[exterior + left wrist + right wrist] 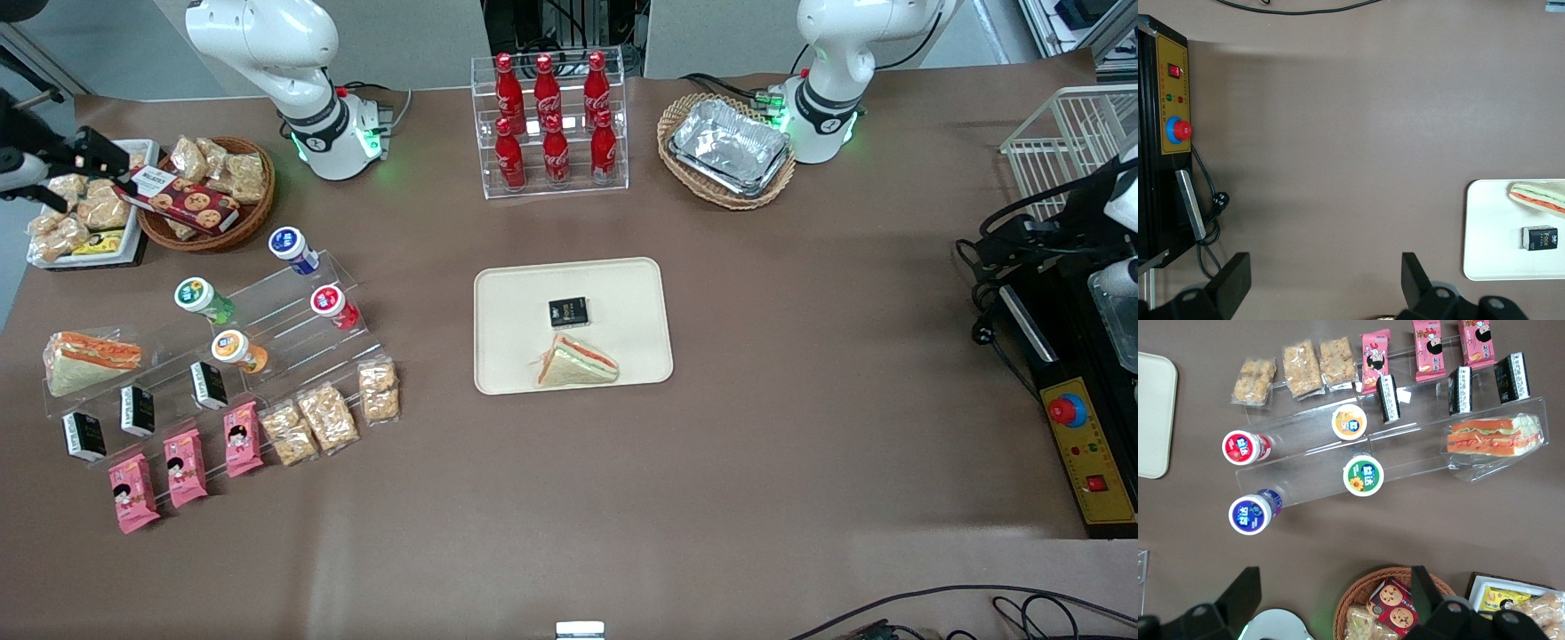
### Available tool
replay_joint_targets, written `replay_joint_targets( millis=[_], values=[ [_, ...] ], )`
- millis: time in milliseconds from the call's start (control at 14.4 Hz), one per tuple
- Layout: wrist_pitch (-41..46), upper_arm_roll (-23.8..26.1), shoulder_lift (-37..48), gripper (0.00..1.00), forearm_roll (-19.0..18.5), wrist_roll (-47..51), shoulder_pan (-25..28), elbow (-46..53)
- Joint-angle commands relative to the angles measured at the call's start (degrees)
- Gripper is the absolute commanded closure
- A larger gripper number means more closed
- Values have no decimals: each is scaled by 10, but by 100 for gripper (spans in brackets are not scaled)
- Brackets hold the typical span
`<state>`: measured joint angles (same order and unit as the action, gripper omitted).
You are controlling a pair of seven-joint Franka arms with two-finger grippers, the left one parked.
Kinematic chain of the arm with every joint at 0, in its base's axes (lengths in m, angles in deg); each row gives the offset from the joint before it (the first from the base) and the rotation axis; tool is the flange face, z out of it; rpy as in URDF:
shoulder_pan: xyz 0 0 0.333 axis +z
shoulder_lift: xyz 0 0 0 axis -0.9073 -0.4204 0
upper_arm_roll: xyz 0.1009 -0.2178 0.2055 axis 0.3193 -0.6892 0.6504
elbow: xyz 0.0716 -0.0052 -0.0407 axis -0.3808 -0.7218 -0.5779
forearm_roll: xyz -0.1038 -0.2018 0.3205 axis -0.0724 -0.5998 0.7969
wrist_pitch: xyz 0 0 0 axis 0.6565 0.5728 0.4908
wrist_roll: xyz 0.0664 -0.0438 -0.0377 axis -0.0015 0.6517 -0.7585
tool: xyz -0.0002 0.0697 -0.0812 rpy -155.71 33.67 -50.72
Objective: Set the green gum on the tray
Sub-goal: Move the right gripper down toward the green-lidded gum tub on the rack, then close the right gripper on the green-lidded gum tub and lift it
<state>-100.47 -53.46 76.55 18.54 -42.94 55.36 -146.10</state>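
Note:
The green gum needs to go on the tray (613, 293), so the robot's right gripper will grab it by its white lid (194, 293) next.
The green gum (203, 300) is a small green bottle with a white lid, lying on the upper step of a clear acrylic stand (267, 333). It also shows in the right wrist view (1363, 475). The cream tray (533, 302) lies mid-table and holds a sandwich wedge (576, 363) and a small black box (568, 312); its edge shows in the right wrist view (1153, 413). My right gripper (93, 160) is open and empty, high over the snack basket, farther from the front camera than the gum. In its own view the gripper (1335, 580) sits well apart from the gum.
On the same stand are an orange bottle (238, 349), a red one (334, 305) and a blue-lidded one (293, 250), plus a wrapped sandwich and snack packets. A wicker basket of cookies (209, 191) and a white snack tray (84, 222) lie under the gripper. A cola rack (551, 124) stands farther back.

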Motion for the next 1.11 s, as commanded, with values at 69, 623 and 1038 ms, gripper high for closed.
replay_joint_targets(
  millis=[69,623,1038],
  values=[
    [-25,1,-10,0,-3,-2,-8,-37],
    [-181,7,-137,0,-3,12,-1,-104],
    [-256,8,-168,0,-3,25,8,-153]
  ],
)
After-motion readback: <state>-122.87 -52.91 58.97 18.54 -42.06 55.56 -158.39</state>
